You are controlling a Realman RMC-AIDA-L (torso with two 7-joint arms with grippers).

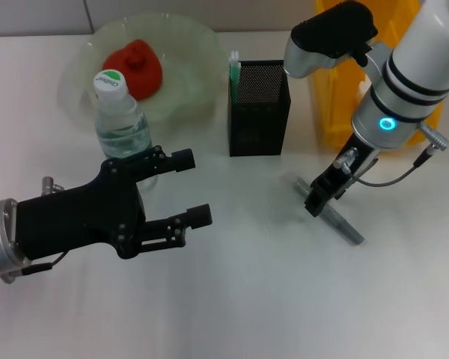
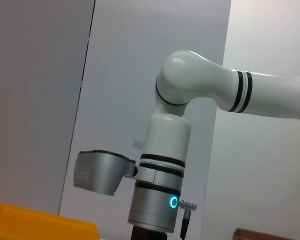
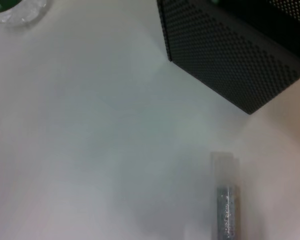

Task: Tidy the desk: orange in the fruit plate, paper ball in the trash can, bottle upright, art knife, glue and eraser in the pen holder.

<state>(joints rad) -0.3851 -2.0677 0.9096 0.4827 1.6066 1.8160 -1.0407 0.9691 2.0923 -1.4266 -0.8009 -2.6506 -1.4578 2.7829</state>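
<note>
The robot's right gripper should close on the glue now, as its fingers reach down around the grey glue's body (image 1: 331,217) beside the pen holder (image 1: 258,112).
The orange (image 1: 138,67) lies in the fruit plate (image 1: 191,45) at the back left. The bottle (image 1: 122,120) stands upright in front of the plate. The pen holder (image 1: 258,112) stands mid-back with the mint-green art knife (image 1: 234,63) sticking out of its left corner. The grey glue (image 1: 340,221) lies flat on the desk (image 1: 269,299). My right gripper (image 1: 322,196) is low over the glue's far end. The right wrist view shows the glue (image 3: 225,200) and the pen holder (image 3: 230,55). My left gripper (image 1: 194,187) is open and empty, right of the bottle. The paper ball and the eraser are out of view.
The yellow trash can (image 1: 344,90) stands right of the pen holder, behind my right arm; its corner shows in the left wrist view (image 2: 40,220). The bottle's base edge shows in the right wrist view (image 3: 15,7).
</note>
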